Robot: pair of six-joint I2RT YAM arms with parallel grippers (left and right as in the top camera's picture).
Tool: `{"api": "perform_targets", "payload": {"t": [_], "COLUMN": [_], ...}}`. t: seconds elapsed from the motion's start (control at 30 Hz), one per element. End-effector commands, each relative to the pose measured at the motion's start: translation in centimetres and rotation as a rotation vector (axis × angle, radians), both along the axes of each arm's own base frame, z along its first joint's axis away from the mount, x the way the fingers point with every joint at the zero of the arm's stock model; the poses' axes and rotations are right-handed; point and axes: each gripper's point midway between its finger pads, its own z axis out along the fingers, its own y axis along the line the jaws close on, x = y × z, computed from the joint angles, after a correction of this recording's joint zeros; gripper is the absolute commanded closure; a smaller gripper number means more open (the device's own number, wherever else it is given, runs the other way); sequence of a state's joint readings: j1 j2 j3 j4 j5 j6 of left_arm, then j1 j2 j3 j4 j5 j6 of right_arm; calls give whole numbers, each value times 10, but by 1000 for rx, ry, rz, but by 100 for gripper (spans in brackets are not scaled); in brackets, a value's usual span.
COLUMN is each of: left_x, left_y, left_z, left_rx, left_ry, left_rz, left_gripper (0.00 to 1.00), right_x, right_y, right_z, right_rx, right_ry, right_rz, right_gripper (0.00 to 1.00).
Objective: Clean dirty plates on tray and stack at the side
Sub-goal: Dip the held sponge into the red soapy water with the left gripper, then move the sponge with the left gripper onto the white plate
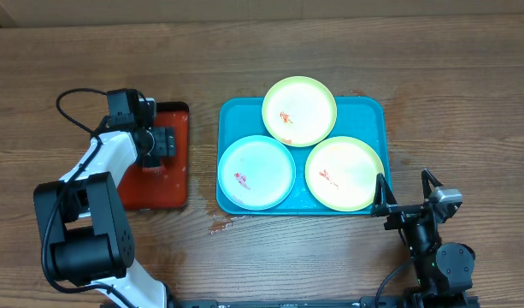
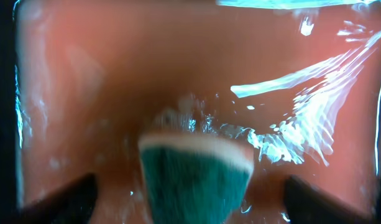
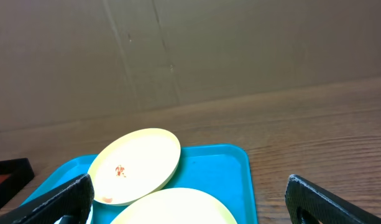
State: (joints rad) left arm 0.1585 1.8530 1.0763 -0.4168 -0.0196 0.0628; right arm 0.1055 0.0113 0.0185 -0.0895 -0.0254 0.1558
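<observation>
I should grab the green sponge's near end (image 2: 191, 198) across its sides with my left gripper next. Then the pale-edged end stays free to clean plates.
Three plates lie on the turquoise tray (image 1: 236, 115): a yellow-green plate (image 1: 299, 111) at the back, a blue-white plate (image 1: 256, 171) at front left and a second yellow-green plate (image 1: 344, 174) at front right. Each has small red smears. My left gripper (image 1: 166, 142) is down in the black tray. In the left wrist view its fingers (image 2: 190, 202) stand wide apart on either side of a green sponge (image 2: 193, 180), not touching it. My right gripper (image 1: 407, 195) is open and empty by the tray's front right corner, facing the plates (image 3: 137, 163).
The black tray with a wet red inside (image 1: 172, 184) stands left of the turquoise tray; water glints on its floor (image 2: 115, 74). Drops of water lie on the wood (image 1: 220, 227) near the turquoise tray's front left corner. A brown wall (image 3: 190, 56) rises behind the table.
</observation>
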Motion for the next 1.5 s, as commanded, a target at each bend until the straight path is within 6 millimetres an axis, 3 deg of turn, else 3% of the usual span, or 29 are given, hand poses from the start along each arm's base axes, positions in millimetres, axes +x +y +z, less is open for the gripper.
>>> {"api": "perform_targets", "payload": {"t": [0.0, 0.07, 0.17, 0.3, 0.37, 0.53, 0.87, 0.93, 1.03, 1.17, 1.27, 1.33, 1.47], "left_x": [-7, -14, -17, -11, -6, 6, 5, 3, -5, -20, -29, -26, -18], "left_y": [-4, -5, -5, -4, -3, -1, -2, -7, -6, -2, -1, 0, 0], "left_z": [-6, -8, -9, -5, 1, 31, 115, 121, 102, 44, 33, 51, 130], "left_rx": [-39, -47, -45, -42, -41, -42, -55, -84, -77, -76, -92, -92, -104], "left_ry": [43, 74, 84, 69, 59, 64, 132, 142, 181, 219, 235, 234, 167], "left_rz": [47, 58, 58, 58, 58, 59, 59, 63, 67, 96, 151, 153, 173], "left_gripper": [0, 6, 34, 78, 95, 96, 96, 96, 96, 96, 96, 96, 96], "right_x": [0, 0, 0, 0, 0, 0, 0, 0, 0, 0, 0, 0, 0], "right_y": [0, 0, 0, 0, 0, 0, 0, 0, 0, 0, 0, 0, 0], "right_z": [-2, -2, -2, -2, -2, -2, -2, -2, -2, -2, -2, -2, -2], "right_rx": [-6, -6, -6, -6, -6, -6, -6, -6, -6, -6, -6, -6, -6], "right_ry": [-5, -5, -5, -5, -5, -5, -5, -5, -5, -5, -5, -5, -5], "right_rz": [-2, -2, -2, -2, -2, -2, -2, -2, -2, -2, -2, -2, -2], "right_gripper": [0, 0, 0, 0, 0, 0, 0, 0, 0, 0, 0, 0, 0]}}
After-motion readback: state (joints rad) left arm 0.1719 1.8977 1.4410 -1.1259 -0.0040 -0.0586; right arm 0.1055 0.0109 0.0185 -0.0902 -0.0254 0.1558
